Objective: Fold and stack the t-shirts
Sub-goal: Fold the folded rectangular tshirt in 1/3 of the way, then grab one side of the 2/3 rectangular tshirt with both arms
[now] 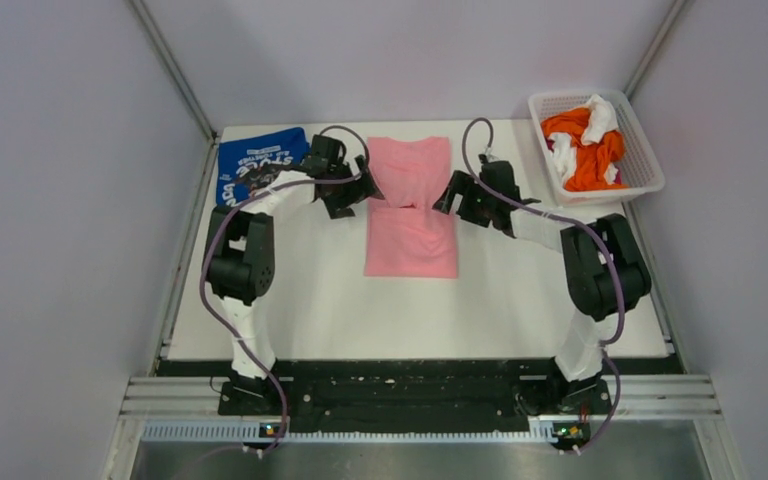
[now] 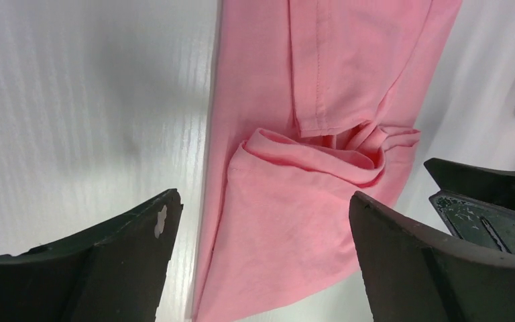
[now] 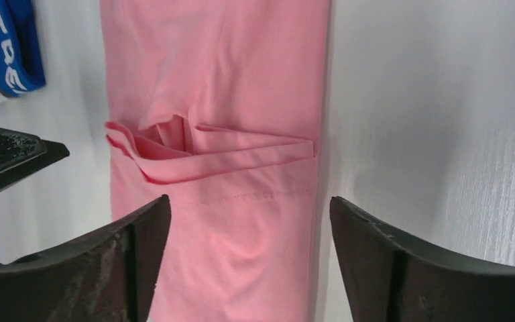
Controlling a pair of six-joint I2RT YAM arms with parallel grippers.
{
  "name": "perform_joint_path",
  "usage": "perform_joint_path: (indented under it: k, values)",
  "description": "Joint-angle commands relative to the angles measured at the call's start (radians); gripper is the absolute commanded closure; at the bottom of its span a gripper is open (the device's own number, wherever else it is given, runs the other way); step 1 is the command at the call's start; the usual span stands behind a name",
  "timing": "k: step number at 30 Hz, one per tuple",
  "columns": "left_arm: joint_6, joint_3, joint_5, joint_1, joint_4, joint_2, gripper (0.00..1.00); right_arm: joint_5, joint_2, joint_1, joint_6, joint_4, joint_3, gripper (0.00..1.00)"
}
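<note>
I need to fold the near end of the light pink t-shirt (image 1: 410, 215) over the far half of the t-shirt. My left gripper needs to grip the t-shirt by its near-end corner next for that.
The light pink t-shirt (image 1: 410, 215) lies in the middle of the table, folded into a long narrow strip with a bunched cross fold at mid-length. My left gripper (image 1: 358, 192) is open and empty at the shirt's left edge, level with that fold. My right gripper (image 1: 450, 193) is open and empty at the right edge, opposite it. In the left wrist view the gripper (image 2: 265, 208) hovers over the pink cloth (image 2: 288, 235). The right wrist view shows the same for the right gripper (image 3: 248, 215) and the pink cloth (image 3: 228, 80). The royal blue t-shirt (image 1: 255, 160) lies folded at the far left, and shows in the right wrist view (image 3: 13, 47).
A white lattice basket (image 1: 644, 160) at the far right corner holds orange and white clothes (image 1: 585, 145). Grey walls close in the table on the left, right and back. The arms' bases stand at the near edge.
</note>
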Motion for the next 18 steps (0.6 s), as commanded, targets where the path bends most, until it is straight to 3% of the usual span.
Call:
perform_joint_path:
  k: [1, 2, 10, 18]
  values:
    - [0.007, -0.040, 0.027, 0.016, 0.072, -0.127, 0.01, -0.025, -0.080, -0.011, -0.032, 0.067, 0.019, 0.07]
    - [0.009, -0.075, 0.032, 0.016, 0.079, -0.168, 0.01, -0.028, -0.105, -0.011, -0.031, 0.078, -0.007, 0.02]
    - [-0.006, -0.413, 0.106, -0.014, 0.125, -0.340, 0.01, 0.007, -0.305, 0.030, 0.025, 0.025, -0.255, 0.01]
    - [-0.013, -0.529, 0.099, -0.073, 0.138, -0.328, 0.04, 0.036, -0.342, 0.136, 0.060, -0.076, -0.361, 0.01]
